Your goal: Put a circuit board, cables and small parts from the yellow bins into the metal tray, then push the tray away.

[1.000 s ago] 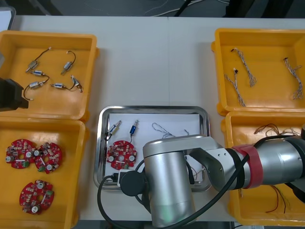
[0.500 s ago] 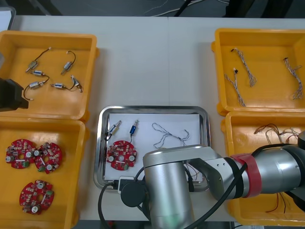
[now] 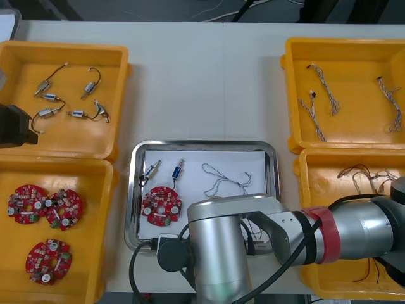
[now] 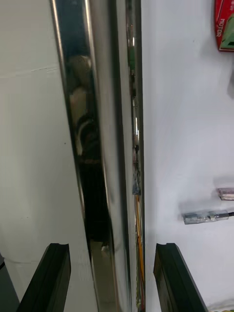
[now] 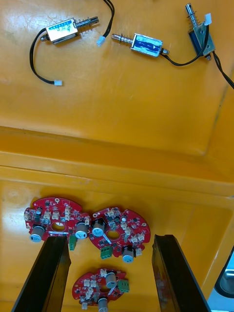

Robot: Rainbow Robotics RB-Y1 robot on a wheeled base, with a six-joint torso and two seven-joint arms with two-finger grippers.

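Note:
I will next grab the tray (image 3: 202,145) by its shiny rim with my right gripper, as its flat white inside is far wider than the open fingers.
The metal tray (image 3: 202,145), white inside, sits at the table's middle front. It holds a red circuit board (image 3: 161,206), two small metal parts (image 3: 150,171) and a thin cable (image 3: 224,179). My right arm (image 3: 253,247) reaches across the tray's near edge. In the right wrist view the right gripper (image 4: 111,247) is open, its fingers straddling the tray's shiny rim (image 4: 83,122), with two cable ends (image 4: 204,216) on the white inside. My left gripper (image 5: 111,240) hangs open above the left bins, over several circuit boards (image 5: 117,231).
The left far bin (image 3: 120,69) holds several small metal parts, the left near bin (image 3: 104,221) three circuit boards. The right far bin (image 3: 291,82) holds twisted cables, the right near bin (image 3: 304,190) dark and red cables. Bare table lies beyond the tray.
My right arm has drawn back toward the table's near edge, uncovering more of the tray and its cable. The tray and the left arm have stayed put.

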